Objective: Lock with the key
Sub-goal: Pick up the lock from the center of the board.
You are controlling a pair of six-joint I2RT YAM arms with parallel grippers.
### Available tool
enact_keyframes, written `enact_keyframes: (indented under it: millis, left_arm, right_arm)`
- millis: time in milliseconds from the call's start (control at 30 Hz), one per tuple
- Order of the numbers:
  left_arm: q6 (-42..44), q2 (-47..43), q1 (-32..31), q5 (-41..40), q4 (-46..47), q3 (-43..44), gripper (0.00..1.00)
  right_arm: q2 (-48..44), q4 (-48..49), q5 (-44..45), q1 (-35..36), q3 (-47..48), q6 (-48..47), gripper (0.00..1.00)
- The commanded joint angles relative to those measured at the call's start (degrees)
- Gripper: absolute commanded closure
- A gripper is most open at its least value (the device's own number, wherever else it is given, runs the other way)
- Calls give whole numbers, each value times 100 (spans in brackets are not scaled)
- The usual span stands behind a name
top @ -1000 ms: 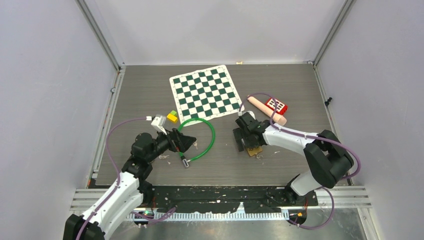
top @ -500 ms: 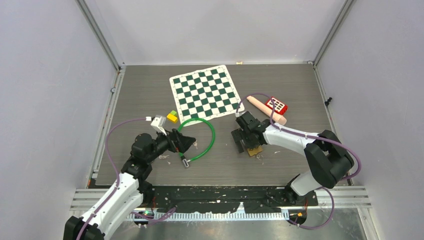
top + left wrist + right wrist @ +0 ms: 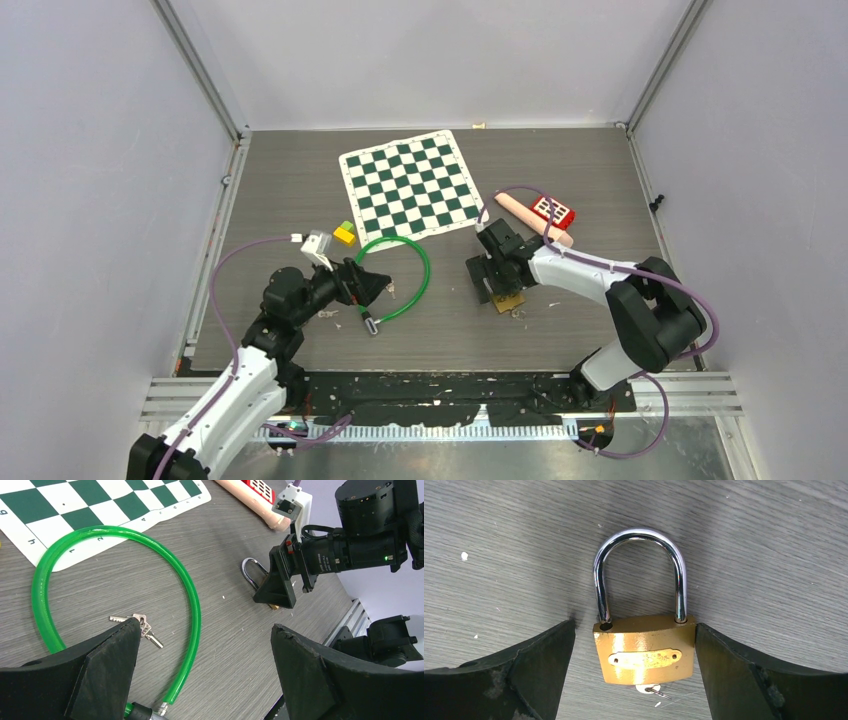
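Observation:
The right gripper has its two fingers on either side of the padlock's brass body (image 3: pixel 507 301) (image 3: pixel 645 647), and one finger meets its shadow on the tabletop, so the gripper will close on the padlock.
A brass padlock (image 3: pixel 644 650) with a silver shackle lies flat on the table, and also shows in the top view (image 3: pixel 508 300). A small key (image 3: pixel 647 688) sticks out of its bottom edge. My right gripper (image 3: pixel 634 626) is open and straddles the padlock body. Its right finger is at the padlock's side and its left finger stands apart. In the top view the right gripper (image 3: pixel 495 288) is low over the padlock. My left gripper (image 3: pixel 205 626) is open and empty above a bunch of keys (image 3: pixel 140 625) beside a green cable lock (image 3: pixel 192 595).
A green-and-white chessboard mat (image 3: pixel 410 185) lies at the back. A peach cylinder (image 3: pixel 530 218) and a red keypad-like item (image 3: pixel 553 211) lie behind the right gripper. A yellow and green block (image 3: pixel 344 234) sits near the left arm's wrist. The green cable (image 3: pixel 425 270) curves between the arms.
My right gripper has stayed over the padlock. The left arm, keys and cable have not moved.

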Motion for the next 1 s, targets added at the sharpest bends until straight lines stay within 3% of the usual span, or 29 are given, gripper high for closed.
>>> enact_keyframes:
  millis: [0,167,300,367,700,867,967]
  left_arm:
    - [82,-75,-23,-54,15,178,4]
    - [95,-125,-23,-89,-22,171,3]
    - [92,-92,-23,-70,-5,173,3]
    - [94,-80,-23,-21,27,177,3]
    - [-326,182,-95,212,637,-23,5]
    - [-372,265,-698,-566,1173,-99,5]
    - [-237,355,-1127,-981,1623,-43,5]
  right_arm:
    - [5,-28,-113,-90,153,11,7]
    - [-24,0,-239,-144,-13,183,21]
    - [-152,25,-294,-145,-105,310,46]
    - [-196,57,-300,-149,-115,412,53]
    - [-1499,1164,-1343,-145,-360,1397,55]
    - [-2318,2608,-1606,-1,-815,2790,55]
    - [-2595,3162,-1173,263,-855,3415,55]
